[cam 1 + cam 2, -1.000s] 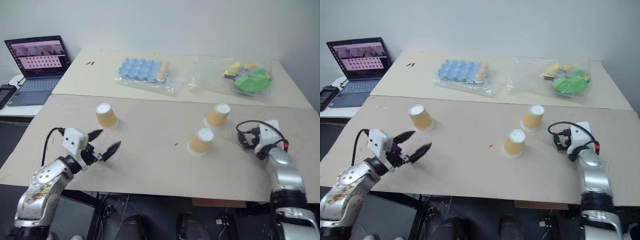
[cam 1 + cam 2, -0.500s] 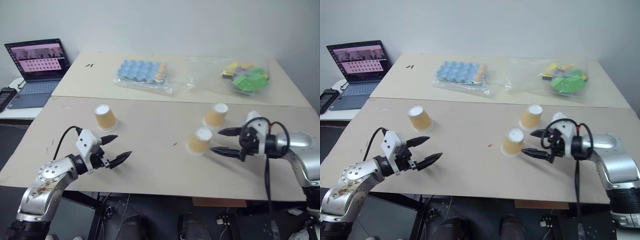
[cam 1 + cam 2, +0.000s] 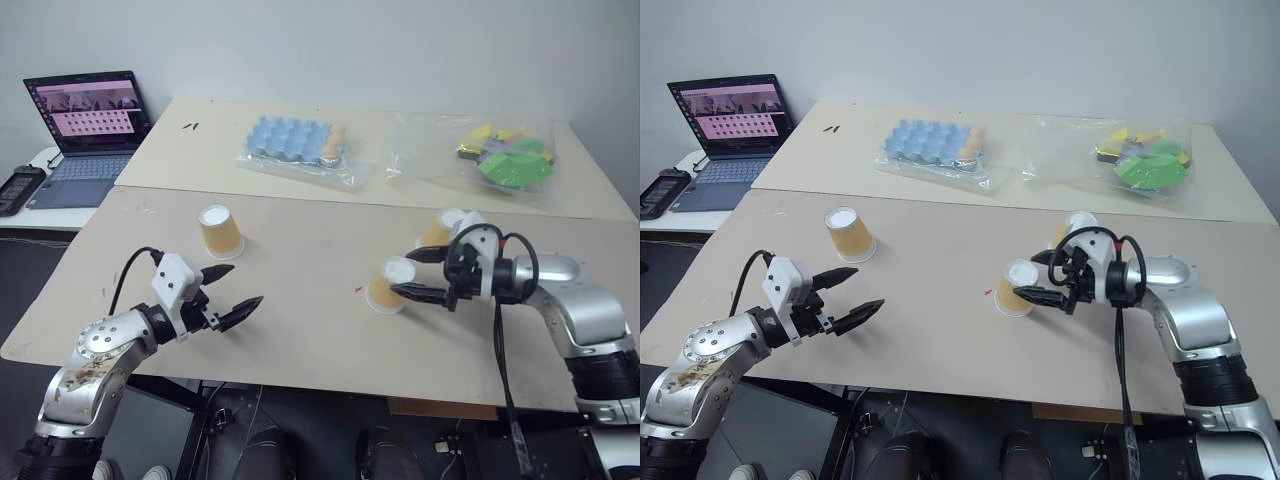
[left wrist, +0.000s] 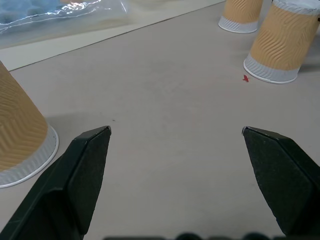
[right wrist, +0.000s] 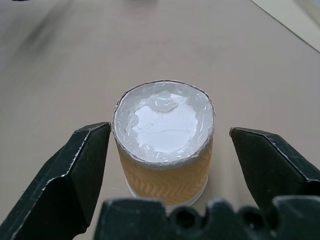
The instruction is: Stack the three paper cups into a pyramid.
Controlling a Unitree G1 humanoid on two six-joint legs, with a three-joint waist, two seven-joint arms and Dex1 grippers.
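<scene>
The right gripper grabs the middle cup by its tan side [image 3: 383, 292] [image 5: 162, 180] next, to start the pyramid's base.
Three tan-orange paper cups stand upside down and apart on the beige table [image 3: 300, 330]. One cup [image 3: 219, 230] stands at the left, just beyond my left gripper [image 3: 243, 286]. That gripper is open, hovers low over the table and holds nothing. The middle cup [image 3: 386, 287] sits between the fingers of my right gripper [image 5: 167, 129], which is open; both pads stand clear of the cup's sides. The third cup [image 3: 436, 229] stands right behind that gripper, partly hidden by it.
An open laptop is on a white side table at the far left. On the rear table are a blue egg tray in a plastic bag [image 3: 295, 142] and a bag of green and yellow pieces [image 3: 508, 160]. A small red speck [image 3: 357, 291] lies left of the middle cup.
My right arm has swung in from the table's right side to the middle cup, and its open fingers now straddle it. The left gripper has barely moved.
</scene>
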